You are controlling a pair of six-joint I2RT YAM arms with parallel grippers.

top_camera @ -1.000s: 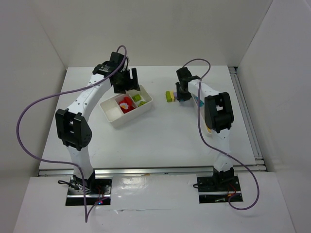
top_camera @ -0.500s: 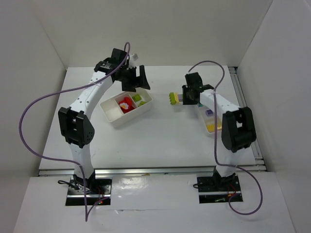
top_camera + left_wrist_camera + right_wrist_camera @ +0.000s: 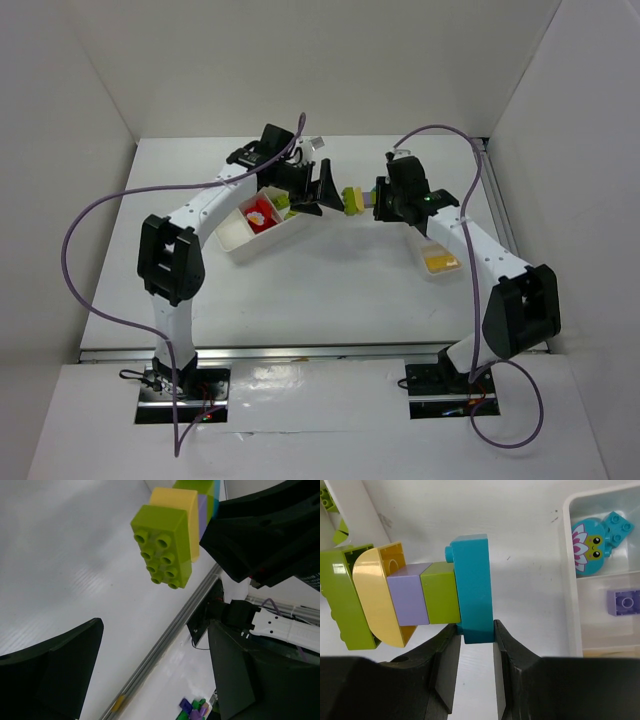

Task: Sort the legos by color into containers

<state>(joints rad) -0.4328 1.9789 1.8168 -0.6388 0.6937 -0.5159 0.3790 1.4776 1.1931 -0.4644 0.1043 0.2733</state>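
The left gripper grabs the stacked piece by its studded lime end brick (image 3: pixel 349 201) next, to sort the lime green lego into the wide tray (image 3: pixel 235 240).
A stacked lego piece (image 3: pixel 352 198) hangs in the air over the table's middle, made of cyan, green, purple, yellow and lime bricks. My right gripper (image 3: pixel 477 630) is shut on its cyan brick (image 3: pixel 472 580), and the lime end brick (image 3: pixel 345 600) points away to the left. My left gripper (image 3: pixel 322 195) is open right beside that lime end; in the left wrist view the lime brick (image 3: pixel 165 550) floats above the wide gap between the fingers, touching neither. The wide white tray (image 3: pixel 235 240) holds red (image 3: pixel 262 215) and lime (image 3: pixel 283 205) bricks. The narrow tray (image 3: pixel 425 270) holds a yellow brick (image 3: pixel 441 262).
In the right wrist view the narrow tray (image 3: pixel 570 580) also holds a cyan flower piece (image 3: pixel 587 547) and a purple brick (image 3: pixel 622 602). A metal rail (image 3: pixel 510 240) runs along the table's right edge. White walls enclose the table on three sides.
My left arm swung right from over the wide tray to the stack and opened wider. My right arm lifted the stack up.
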